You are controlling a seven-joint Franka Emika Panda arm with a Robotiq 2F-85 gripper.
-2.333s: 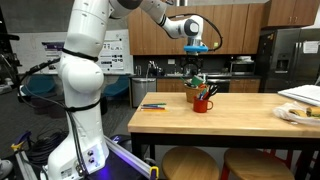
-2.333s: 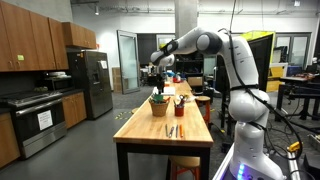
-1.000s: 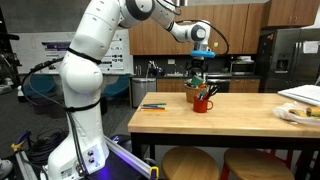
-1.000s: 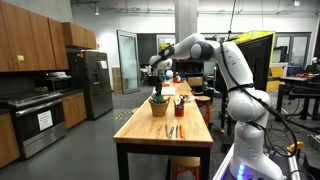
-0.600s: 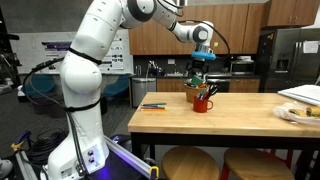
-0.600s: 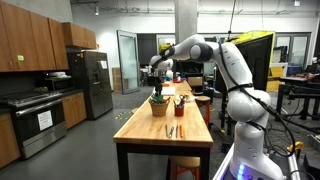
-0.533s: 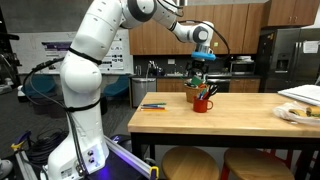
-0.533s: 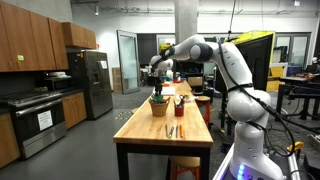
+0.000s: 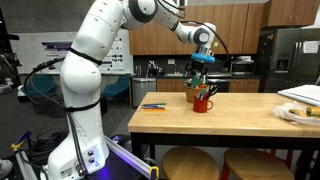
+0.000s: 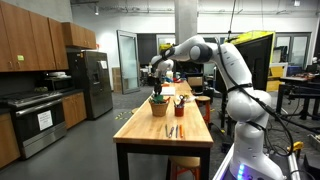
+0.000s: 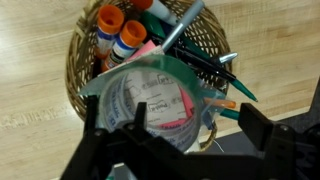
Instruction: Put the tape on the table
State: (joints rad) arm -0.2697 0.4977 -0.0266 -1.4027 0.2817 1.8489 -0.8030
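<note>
My fingers sit with one at the roll's middle and the other outside, so my gripper should close. Closing now would hold the roll's teal rim (image 11: 198, 113).
In the wrist view a clear roll of tape (image 11: 150, 100) with a teal rim lies on top of a wicker basket (image 11: 78, 60), among orange-capped bottles (image 11: 118, 35) and pens. My gripper (image 11: 197, 120) hangs right over it, open. One finger sits over the roll's middle. The other is off its right rim and does not touch it. In both exterior views the gripper (image 9: 203, 62) (image 10: 157, 78) hovers just above the basket (image 9: 197, 87) (image 10: 159, 100) on the wooden table (image 9: 240, 118) (image 10: 148, 135).
A red mug (image 9: 203, 103) (image 10: 180, 108) with pens stands beside the basket. Loose markers (image 9: 153, 105) (image 10: 172, 130) lie on the table. A sandwich in a plastic bag (image 9: 296, 113) sits at one end. Two stools (image 9: 190, 160) stand in front of the table.
The arm has swung sideways and come down a little, so the gripper has moved closer to the basket below it. The tape has not moved.
</note>
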